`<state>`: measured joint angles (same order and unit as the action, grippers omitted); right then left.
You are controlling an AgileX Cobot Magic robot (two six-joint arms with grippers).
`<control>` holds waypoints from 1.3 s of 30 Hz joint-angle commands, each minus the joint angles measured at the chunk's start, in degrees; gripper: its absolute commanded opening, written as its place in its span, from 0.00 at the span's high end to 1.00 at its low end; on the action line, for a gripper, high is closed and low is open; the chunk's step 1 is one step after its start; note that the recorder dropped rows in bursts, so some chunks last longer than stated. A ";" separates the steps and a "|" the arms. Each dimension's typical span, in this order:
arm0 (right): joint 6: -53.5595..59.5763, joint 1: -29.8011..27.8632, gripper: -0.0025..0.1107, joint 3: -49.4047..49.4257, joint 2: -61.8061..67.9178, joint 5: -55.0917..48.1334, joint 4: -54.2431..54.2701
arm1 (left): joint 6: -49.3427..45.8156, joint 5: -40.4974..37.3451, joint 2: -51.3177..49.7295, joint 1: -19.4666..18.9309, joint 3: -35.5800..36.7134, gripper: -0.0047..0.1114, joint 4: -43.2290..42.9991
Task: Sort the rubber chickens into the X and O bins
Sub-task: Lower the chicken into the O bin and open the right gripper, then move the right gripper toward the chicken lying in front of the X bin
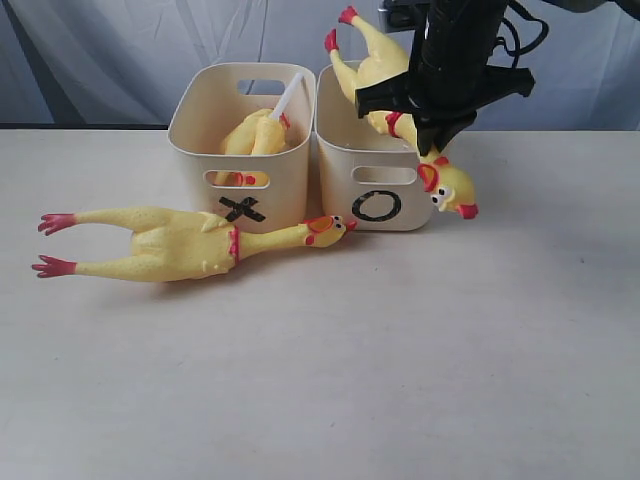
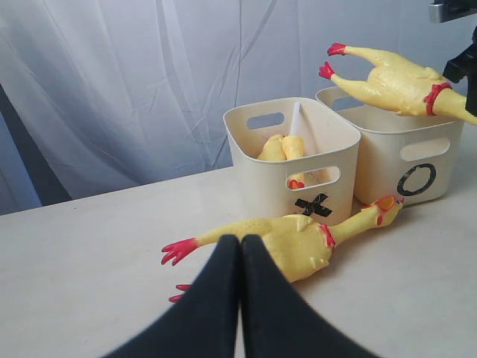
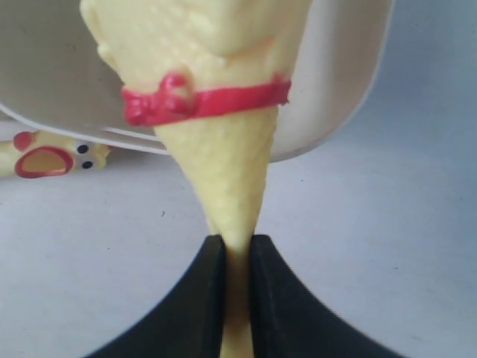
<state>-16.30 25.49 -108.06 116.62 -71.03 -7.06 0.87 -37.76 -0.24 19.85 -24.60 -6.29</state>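
I should open my right gripper now, because the chicken's body (image 1: pixel 370 75) is right over the O bin's (image 1: pixel 375 190) opening, and the chicken would stay in the bin.
My right gripper (image 1: pixel 427 138) (image 3: pixel 237 245) is shut on the neck of a yellow rubber chicken (image 1: pixel 374 58) (image 3: pixel 216 89). Its body lies across the O bin (image 1: pixel 375 190) (image 3: pixel 350 74) with the red feet up behind, and its head (image 1: pixel 452 188) hangs outside the bin's right front corner. Another chicken (image 1: pixel 180 243) (image 2: pixel 305 239) lies flat on the table before the X bin (image 1: pixel 243 205) (image 2: pixel 253 168), head towards the O mark. A third chicken (image 1: pixel 255 135) with a white tube (image 1: pixel 288 95) rests inside the X bin. My left gripper (image 2: pixel 240 242) is shut and empty, well short of the lying chicken.
The two bins stand side by side at the back of the pale table (image 1: pixel 330 380). A grey-blue curtain (image 1: pixel 120 50) hangs behind them. My left arm is out of the exterior view.
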 commanded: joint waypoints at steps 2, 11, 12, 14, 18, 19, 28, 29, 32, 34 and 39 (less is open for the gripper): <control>-1.04 -0.37 0.99 -0.08 -0.19 1.06 -0.41 | 0.24 0.45 0.24 -0.28 0.43 0.96 -0.21; -1.54 -0.37 0.72 -0.08 -0.19 1.06 0.06 | 0.24 0.45 0.24 -0.28 0.43 0.96 -0.21; -1.54 -0.37 0.72 -0.08 -0.19 1.06 0.06 | 0.24 0.45 0.24 -0.28 0.43 0.96 -0.21; -1.65 -0.37 0.72 -0.08 -0.19 1.06 0.06 | 0.24 0.45 0.24 -0.28 0.43 0.96 -0.21; -1.65 -0.37 0.72 -0.08 -0.19 1.06 -0.43 | 0.24 0.45 0.24 -0.28 0.43 0.96 -0.21; -1.65 -0.37 0.72 -0.08 -0.19 1.06 -0.66 | 0.24 0.45 0.24 -0.28 0.43 0.96 -0.21; -1.65 -0.37 0.62 -3.38 -0.40 1.06 -1.95 | 0.24 0.45 0.24 -0.28 0.43 0.96 -0.21; -1.65 -0.37 0.55 -4.09 -0.40 1.06 -1.95 | 0.24 0.45 0.24 -0.28 0.43 0.96 -0.21; -1.65 -0.37 0.41 -5.45 -0.40 1.06 -1.95 | 0.24 0.45 0.24 -0.28 0.43 0.96 -0.21; -1.15 -0.37 0.40 -6.17 -0.40 1.06 -1.95 | 0.24 0.45 0.24 -0.28 0.43 0.96 -0.21; 2.68 0.34 0.40 -10.12 -0.44 1.06 -1.07 | 0.24 0.45 0.24 -0.28 0.43 0.96 -0.21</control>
<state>-15.82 25.49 -115.90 116.49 -69.89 -8.41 0.87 -37.76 -0.24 19.85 -24.60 -6.29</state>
